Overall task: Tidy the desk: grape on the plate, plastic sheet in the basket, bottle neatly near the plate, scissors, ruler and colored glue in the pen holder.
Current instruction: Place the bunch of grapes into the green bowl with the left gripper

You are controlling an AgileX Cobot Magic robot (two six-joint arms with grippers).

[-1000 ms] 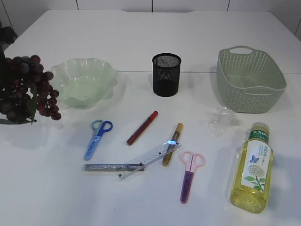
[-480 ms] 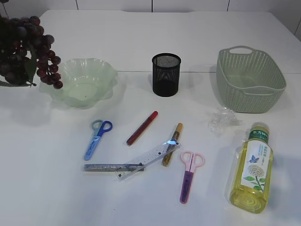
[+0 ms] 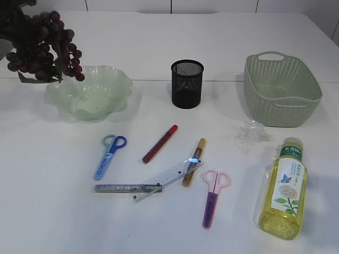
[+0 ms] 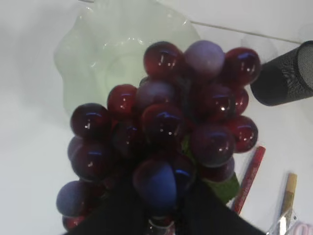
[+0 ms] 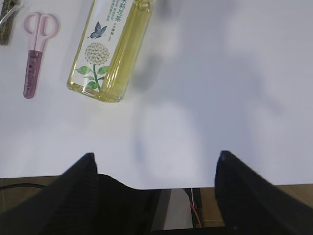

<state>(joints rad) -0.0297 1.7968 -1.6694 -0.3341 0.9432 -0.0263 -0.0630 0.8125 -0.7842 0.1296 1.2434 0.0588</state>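
The dark grapes hang above the pale green plate's rim, so my left gripper needs to keep holding them until they are lower.
My left gripper is shut on a bunch of dark red grapes and holds it in the air above the left rim of the pale green wavy plate; the grapes fill the left wrist view over the plate. My right gripper is open and empty above the table's front edge, near the lying yellow bottle. The crumpled plastic sheet lies by the green basket. Blue scissors, pink scissors, rulers, red glue and gold glue lie in front of the black mesh pen holder.
The white table's front edge shows in the right wrist view under my right gripper. The pink scissors lie left of the bottle there. The pen holder stands right of the plate.
My left gripper has lifted the grapes up and to the right, from the table's left edge to above the plate's left rim. Nothing else has moved.
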